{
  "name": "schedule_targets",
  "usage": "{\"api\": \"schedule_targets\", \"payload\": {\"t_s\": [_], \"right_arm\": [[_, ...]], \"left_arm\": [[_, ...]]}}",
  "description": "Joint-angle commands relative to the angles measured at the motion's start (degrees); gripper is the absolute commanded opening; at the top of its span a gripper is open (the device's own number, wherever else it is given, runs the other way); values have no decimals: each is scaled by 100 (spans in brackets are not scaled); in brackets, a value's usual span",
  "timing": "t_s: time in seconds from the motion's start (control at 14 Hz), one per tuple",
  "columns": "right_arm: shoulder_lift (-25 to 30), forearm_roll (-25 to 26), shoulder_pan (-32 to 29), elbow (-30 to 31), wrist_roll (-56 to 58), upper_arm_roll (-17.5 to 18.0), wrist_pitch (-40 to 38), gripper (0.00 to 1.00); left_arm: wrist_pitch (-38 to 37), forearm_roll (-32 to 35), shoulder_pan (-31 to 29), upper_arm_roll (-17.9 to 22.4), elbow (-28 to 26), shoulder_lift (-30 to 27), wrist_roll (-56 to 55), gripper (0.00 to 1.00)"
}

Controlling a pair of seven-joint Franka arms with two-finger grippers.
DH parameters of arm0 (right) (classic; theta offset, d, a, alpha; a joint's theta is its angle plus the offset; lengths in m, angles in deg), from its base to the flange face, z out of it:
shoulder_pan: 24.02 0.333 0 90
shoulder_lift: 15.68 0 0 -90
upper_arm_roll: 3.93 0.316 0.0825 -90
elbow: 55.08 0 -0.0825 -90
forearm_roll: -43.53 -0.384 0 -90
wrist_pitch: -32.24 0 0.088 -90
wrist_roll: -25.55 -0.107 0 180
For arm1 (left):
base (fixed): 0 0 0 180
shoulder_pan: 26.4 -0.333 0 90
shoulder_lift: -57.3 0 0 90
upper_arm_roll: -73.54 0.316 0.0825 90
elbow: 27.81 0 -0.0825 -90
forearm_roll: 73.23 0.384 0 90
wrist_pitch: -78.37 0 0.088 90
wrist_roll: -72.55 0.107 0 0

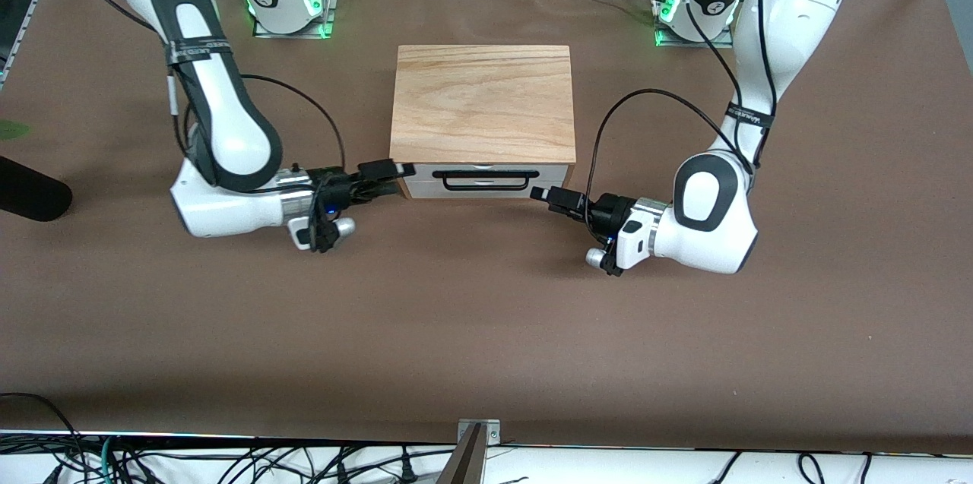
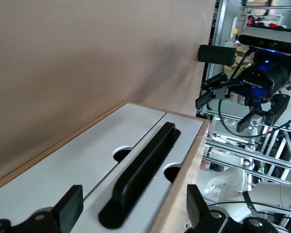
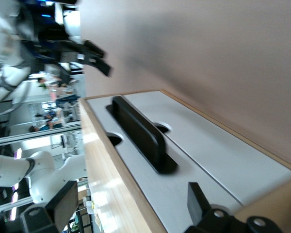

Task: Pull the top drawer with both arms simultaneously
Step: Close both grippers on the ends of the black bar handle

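Observation:
I would miss the end of the black bar handle if I closed now, because my fingers are beside the white drawer front and short of it. I need to move my left gripper about 5 cm toward the handle and lower it about 3 cm first, then close.
A wooden cabinet (image 1: 483,104) stands mid-table. Its top drawer (image 1: 551,174) has a white front and a black bar handle (image 1: 481,187), and sits flush and closed. My left gripper (image 1: 537,194) is open, just in front of the drawer front at the left-arm end of the handle. In the left wrist view the handle (image 2: 140,170) ends beyond my open gripper's (image 2: 133,208) fingers (image 2: 70,206), not yet between them. My right gripper (image 1: 403,169) is open at the cabinet's corner toward the right arm. In the right wrist view the open gripper (image 3: 131,206) straddles the cabinet's top edge, short of the handle (image 3: 138,131).
A lower white drawer front (image 2: 63,165) lies beside the top one. A black object (image 1: 30,195) lies at the right arm's end of the table. A metal bracket (image 1: 475,438) sits at the table edge nearest the camera. Each wrist view shows the other gripper (image 2: 252,97) farther off.

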Motion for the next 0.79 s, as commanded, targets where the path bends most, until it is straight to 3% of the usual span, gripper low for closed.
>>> {"api": "schedule_targets", "payload": {"t_s": [0.0,0.29,0.5,0.71], "right_arm": [[-241,-622,128,113,883,-32,277,94],[-312,-1720,410,614,1885,-32,674,84],[-312,-1783,393,737,1983,-32,604,59],[-400,-1801,401,737,2010,-32,586,32]], "left_arm": [[171,-614,35,-21,-661,-152,876,92],[171,-1178,44,-30,-1093,-152,1643,86],[171,-1205,52,-30,-1111,-152,1688,57],[189,-1257,96,-39,-1111,-152,1688,50]]}}
